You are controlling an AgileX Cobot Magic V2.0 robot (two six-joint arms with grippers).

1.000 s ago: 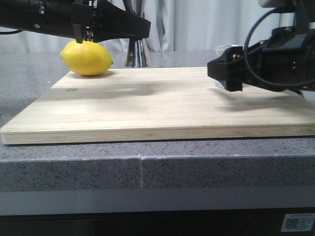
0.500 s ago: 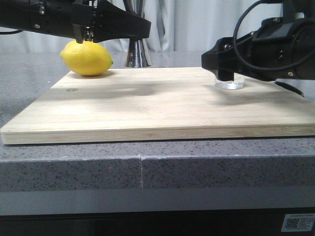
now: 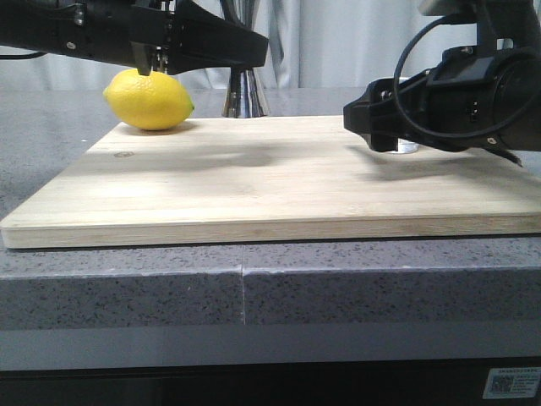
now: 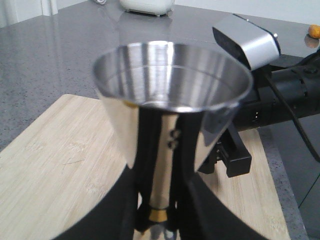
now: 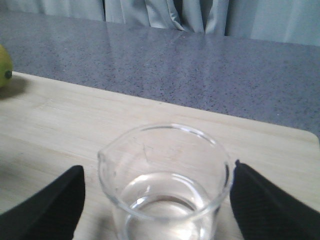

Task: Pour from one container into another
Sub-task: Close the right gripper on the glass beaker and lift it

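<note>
My right gripper is ready to close and needs to do so. The glass beaker's rim (image 5: 164, 130) sits between its fingers, so closing would catch the beaker.
The steel jigger (image 4: 172, 75) shows its wide empty cup in the left wrist view, and my left gripper (image 4: 160, 220) is shut on its narrow waist at the gold band. From the front, the jigger's lower cone (image 3: 245, 95) shows behind the board's far edge, under my left gripper (image 3: 254, 46). The clear glass beaker (image 5: 167, 185) stands upright on the board with clear liquid in it. My right gripper (image 5: 160, 200) is open around it, one finger on each side. In the front view only a sliver of the beaker (image 3: 408, 148) shows behind my right gripper (image 3: 376, 118).
A lemon (image 3: 148, 100) lies on the far left corner of the wooden cutting board (image 3: 254, 186), which rests on a grey stone counter (image 3: 127, 288). Curtains hang behind. The right arm (image 4: 280, 95) sits close beyond the jigger.
My right gripper has moved a little so its fingers now flank the beaker. My left gripper has carried the jigger a little to the right.
</note>
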